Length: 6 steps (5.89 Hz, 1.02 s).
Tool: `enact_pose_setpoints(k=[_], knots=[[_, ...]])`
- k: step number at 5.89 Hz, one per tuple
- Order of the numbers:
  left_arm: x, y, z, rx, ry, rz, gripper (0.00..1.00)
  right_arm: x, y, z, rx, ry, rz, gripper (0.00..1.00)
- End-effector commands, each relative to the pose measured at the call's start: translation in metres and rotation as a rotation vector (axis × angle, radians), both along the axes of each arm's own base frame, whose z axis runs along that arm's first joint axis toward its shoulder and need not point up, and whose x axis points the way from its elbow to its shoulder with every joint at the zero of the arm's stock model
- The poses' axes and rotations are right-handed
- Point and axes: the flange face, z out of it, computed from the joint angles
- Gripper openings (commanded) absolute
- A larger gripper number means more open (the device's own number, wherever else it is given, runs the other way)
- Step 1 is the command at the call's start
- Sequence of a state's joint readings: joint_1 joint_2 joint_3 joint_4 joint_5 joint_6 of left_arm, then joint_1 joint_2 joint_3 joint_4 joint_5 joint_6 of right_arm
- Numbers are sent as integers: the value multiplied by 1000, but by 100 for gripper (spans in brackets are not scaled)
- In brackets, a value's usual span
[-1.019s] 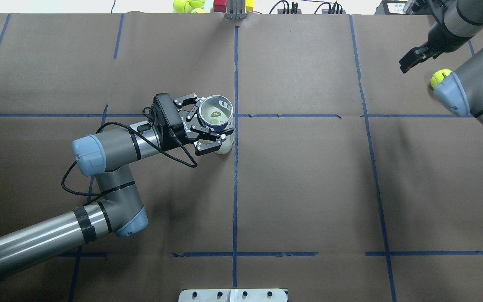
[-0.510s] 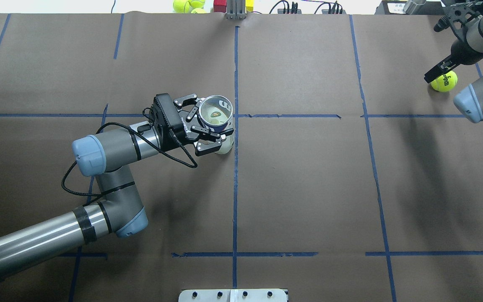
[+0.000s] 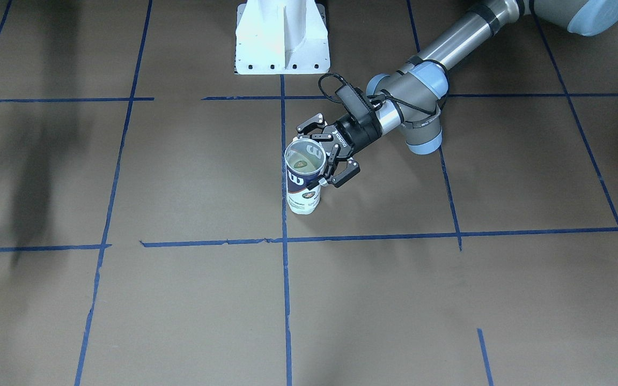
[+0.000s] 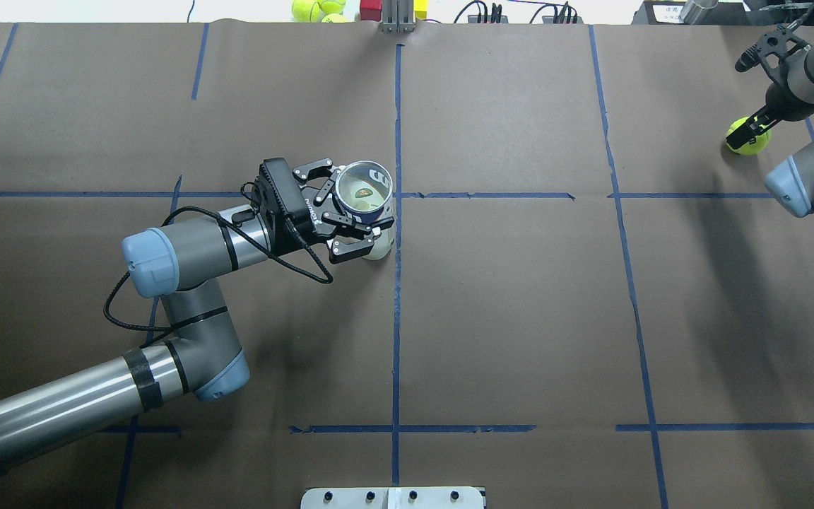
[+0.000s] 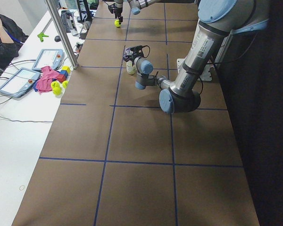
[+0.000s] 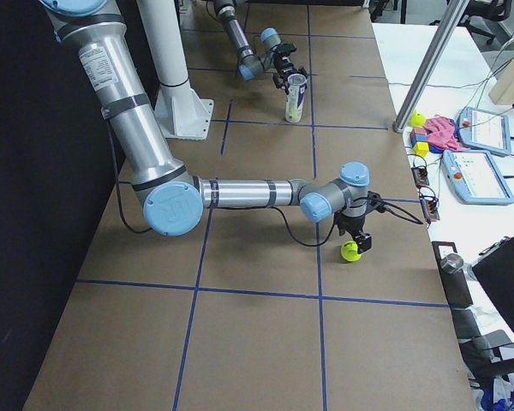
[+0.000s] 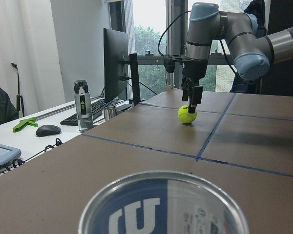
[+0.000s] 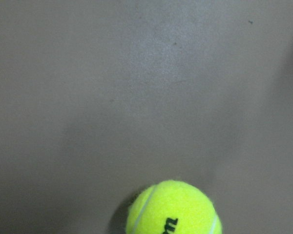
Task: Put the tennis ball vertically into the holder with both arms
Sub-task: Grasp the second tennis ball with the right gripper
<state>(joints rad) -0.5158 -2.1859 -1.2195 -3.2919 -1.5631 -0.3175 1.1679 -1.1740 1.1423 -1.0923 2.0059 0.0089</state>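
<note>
I will next grab the yellow-green tennis ball around its fuzzy middle with my right gripper, to drop the ball into the upright can (image 3: 303,183).
The holder (image 4: 379,244) is a clear can with a navy-and-white label. It stands upright, mouth up, left of the table's centre line, and also shows in the front view (image 3: 303,190). My left gripper (image 4: 352,206) is shut on its upper part from the side. Its rim (image 7: 161,195) fills the bottom of the left wrist view. The tennis ball (image 4: 739,143) lies on the table at the far right. My right gripper (image 7: 190,100) points straight down just above the ball (image 7: 187,114), fingers wide apart and holding nothing. The ball (image 8: 173,209) sits at the bottom edge of the right wrist view.
The white pedestal base (image 3: 282,43) stands at the robot's edge of the table. Spare tennis balls (image 4: 315,8) and coloured blocks (image 4: 372,8) lie beyond the far edge. A side desk holds tablets (image 6: 480,171). A metal post (image 5: 61,33) stands at the table's far side.
My right gripper swung from left of the ball to directly over it and came down close to it. The left arm and the holder have not moved.
</note>
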Motion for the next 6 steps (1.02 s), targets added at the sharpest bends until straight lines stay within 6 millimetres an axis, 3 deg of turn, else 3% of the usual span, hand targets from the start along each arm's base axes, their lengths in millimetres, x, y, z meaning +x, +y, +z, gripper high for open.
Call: enact_pose_setpoints(k=[1,3,4,5,6], knots=[[0,0,0,0,0,0,90,-13,-4,13,6,68,-4,100],[0,0,0,0,0,0,90,-21,-9,15,1,78,-9,99],[0,0,0,0,0,0,90,-20,-7,19,-7,81,-8,45],[0,0,0,0,0,0,90,-19,-9,15,0,73,-3,11],[0,0,0,0,0,0,90,-15,-14,-4,21,42,10,6]])
